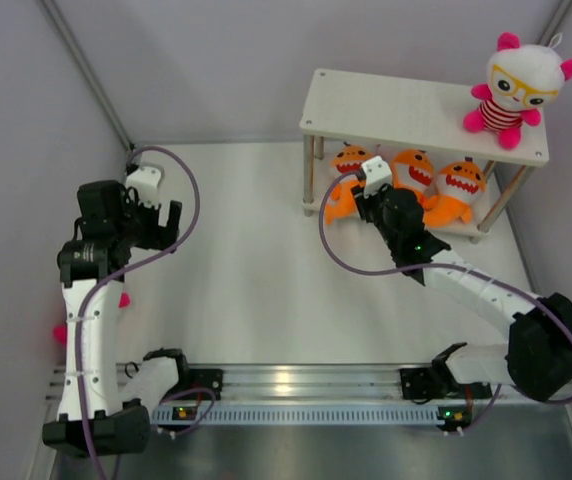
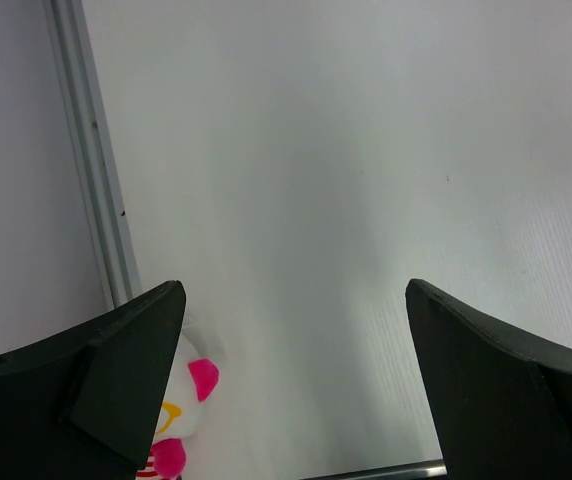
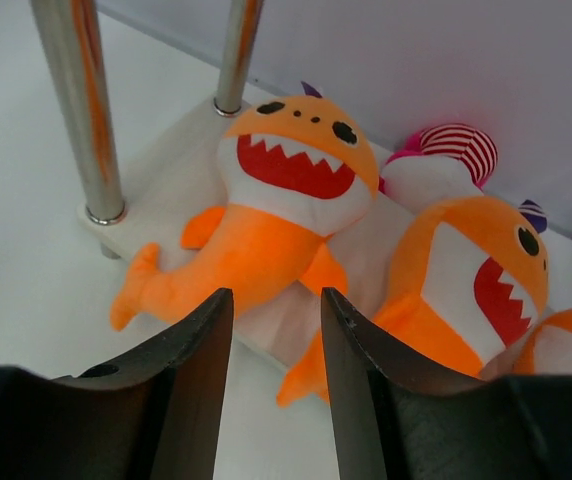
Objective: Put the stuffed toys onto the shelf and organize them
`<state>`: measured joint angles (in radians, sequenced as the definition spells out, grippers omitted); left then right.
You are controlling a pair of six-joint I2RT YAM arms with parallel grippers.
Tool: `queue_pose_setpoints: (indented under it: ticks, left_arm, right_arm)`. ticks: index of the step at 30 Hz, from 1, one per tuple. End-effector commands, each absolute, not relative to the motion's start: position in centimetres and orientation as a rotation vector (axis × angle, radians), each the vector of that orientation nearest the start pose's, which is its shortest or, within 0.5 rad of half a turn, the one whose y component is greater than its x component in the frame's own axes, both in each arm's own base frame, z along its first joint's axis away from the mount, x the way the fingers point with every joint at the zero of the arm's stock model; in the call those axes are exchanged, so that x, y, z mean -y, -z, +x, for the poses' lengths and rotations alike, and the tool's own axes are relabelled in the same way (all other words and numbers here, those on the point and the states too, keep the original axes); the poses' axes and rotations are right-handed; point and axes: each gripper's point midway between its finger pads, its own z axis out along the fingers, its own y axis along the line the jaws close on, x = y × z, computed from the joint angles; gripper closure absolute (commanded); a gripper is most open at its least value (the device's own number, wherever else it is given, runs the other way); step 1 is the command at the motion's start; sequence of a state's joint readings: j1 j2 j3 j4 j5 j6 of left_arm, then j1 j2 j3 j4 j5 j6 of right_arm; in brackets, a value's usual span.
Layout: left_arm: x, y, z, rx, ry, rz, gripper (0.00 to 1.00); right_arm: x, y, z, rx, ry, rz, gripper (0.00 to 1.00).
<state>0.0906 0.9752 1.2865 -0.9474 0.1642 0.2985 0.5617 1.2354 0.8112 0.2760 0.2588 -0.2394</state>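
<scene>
The left gripper reaches the doll next and grips its white head, which leaves its striped body free to hand over to my right gripper.
The shelf (image 1: 396, 105) stands at the back right. A white-headed doll (image 1: 519, 85) with yellow glasses sits on its top board. Three orange sharks (image 1: 349, 163) (image 1: 415, 170) (image 1: 462, 182) lie on the lower board. My right gripper (image 1: 366, 200) hovers just in front of them, open by a narrow gap with nothing between its fingers. In the right wrist view the gripper (image 3: 276, 300) faces the left shark (image 3: 286, 190) and the middle shark (image 3: 466, 280), with a striped doll (image 3: 451, 155) behind them. My left gripper (image 2: 296, 290) is wide open and empty, above another doll (image 2: 181, 400) on the table.
The shelf's metal legs (image 3: 91, 120) stand just left of the sharks. An aluminium post (image 2: 91, 160) runs along the left wall beside the doll (image 1: 63, 332) lying there. The arms' base rail (image 1: 296, 385) crosses the near edge.
</scene>
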Motion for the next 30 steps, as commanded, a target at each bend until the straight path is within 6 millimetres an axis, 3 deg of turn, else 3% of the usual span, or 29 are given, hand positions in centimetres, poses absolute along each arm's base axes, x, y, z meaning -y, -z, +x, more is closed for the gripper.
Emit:
queue_pose_setpoints:
  ticks: [1, 9, 13, 14, 17, 19, 20, 24, 30]
  left_arm:
    - [-0.5, -28.4, 26.7, -2.165, -0.03, 0.339, 0.02]
    - [-1.1, -27.2, 26.6, -2.202, -0.061, 0.336, 0.02]
    - [-5.2, -24.4, 26.7, -2.341, -0.305, 0.228, 0.02]
    - [-8.1, -23.6, 25.9, -2.396, -0.501, 0.167, 0.02]
    - [-11.6, -21.5, 24.4, -2.509, -0.782, 0.165, 0.02]
    - [-12.2, -19.4, 24.2, -2.59, -0.761, 0.216, 0.02]
    - [-11.7, -18.4, 24.5, -2.618, -0.65, 0.241, 0.02]
    - [-16.6, -15.8, 23.3, -2.747, -0.534, -0.003, 0.02]
    - [-18.6, -12.2, 21.6, -2.88, -0.425, 0.031, 0.02]
  right_arm:
    - [-16.3, -24.1, 40.2, -1.612, 0.057, -0.403, 0.59]
    - [-15.1, -24.5, 41.5, -1.593, 0.079, -0.319, 0.62]
    - [-15.7, -25.1, 40.6, -1.586, 0.02, -0.349, 0.62]
    - [-15.7, -25.2, 40.4, -1.583, 0.013, -0.353, 0.62]
    - [-16.0, -26.2, 39.4, -1.555, -0.025, -0.378, 0.62]
    - [-16.6, -26.7, 38.7, -1.545, -0.066, -0.403, 0.62]
    - [-17.1, -26.8, 38.4, -1.541, -0.095, -0.424, 0.62]
    - [-18.6, -27.5, 37.1, -1.518, -0.162, -0.476, 0.62]
    - [-20.9, -29.2, 35.4, -1.456, -0.241, -0.558, 0.61]
